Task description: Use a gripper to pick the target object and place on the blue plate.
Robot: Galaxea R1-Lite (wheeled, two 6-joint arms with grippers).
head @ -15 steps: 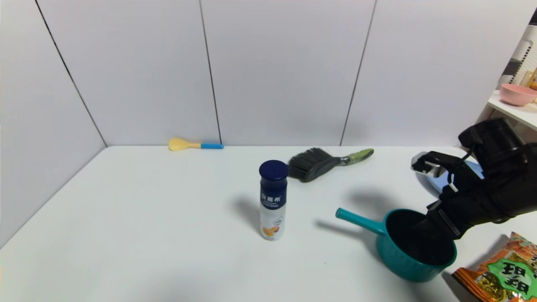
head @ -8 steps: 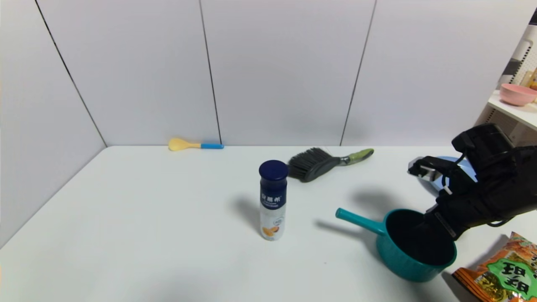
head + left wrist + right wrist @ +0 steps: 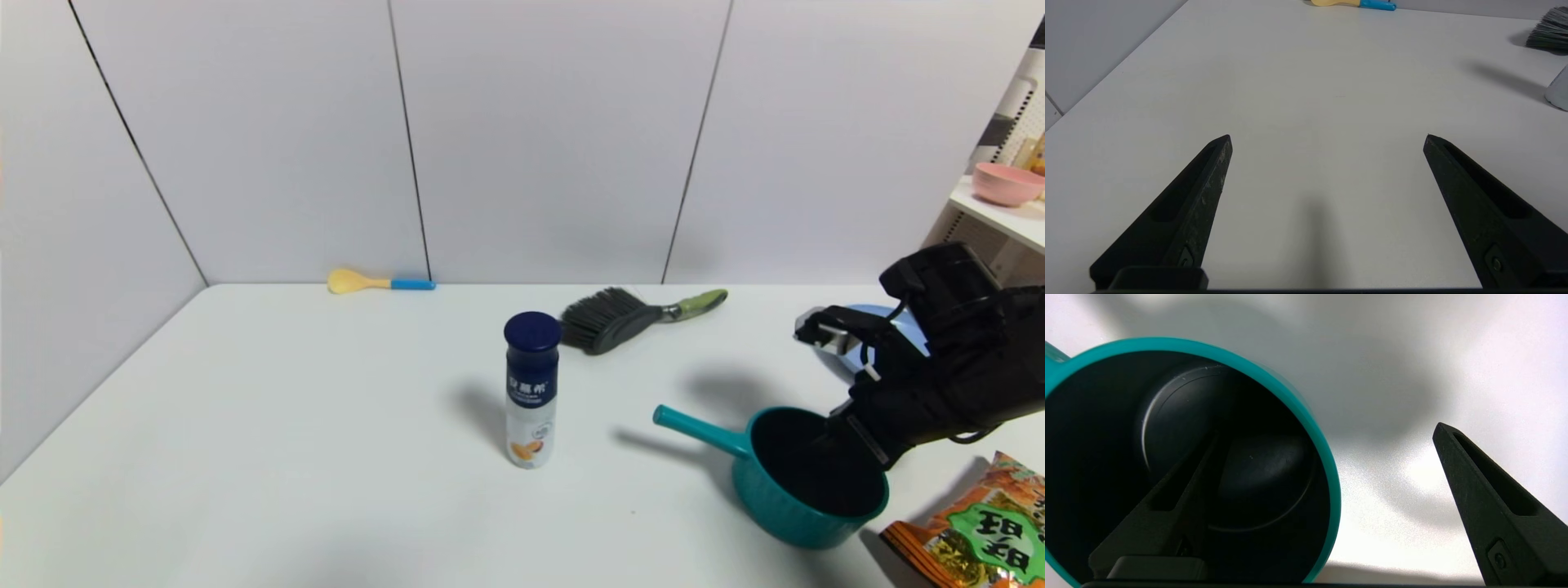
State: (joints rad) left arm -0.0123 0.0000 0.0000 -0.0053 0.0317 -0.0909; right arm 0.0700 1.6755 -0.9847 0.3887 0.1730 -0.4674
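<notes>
My right gripper pinches the thin rim (image 3: 1328,465) of the pan next, one finger inside. The pan's round body spreads wider than the open fingers.
The teal saucepan (image 3: 767,510) with a black inside stands at the table's front right, its handle pointing left. My right gripper (image 3: 849,433) is open and straddles the pan's far right rim (image 3: 1310,428). One finger (image 3: 1167,498) reaches inside the pan and the other finger (image 3: 1478,486) is outside over the table. In the right wrist view the right gripper (image 3: 1327,430) does not clamp the wall. The blue plate (image 3: 913,328) lies behind the right arm, mostly hidden. My left gripper (image 3: 1327,136) hangs open over bare table, out of the head view.
A navy-capped white bottle (image 3: 531,392) stands mid-table. A black-bristled brush (image 3: 629,314) and a yellow spoon (image 3: 380,282) lie near the back wall. An orange snack bag (image 3: 980,531) sits at the front right corner. A pink bowl (image 3: 1008,181) rests on a side shelf.
My right arm has shifted slightly left and lower, so more of the blue plate shows behind it. The saucepan has not moved and the gripper stays open.
</notes>
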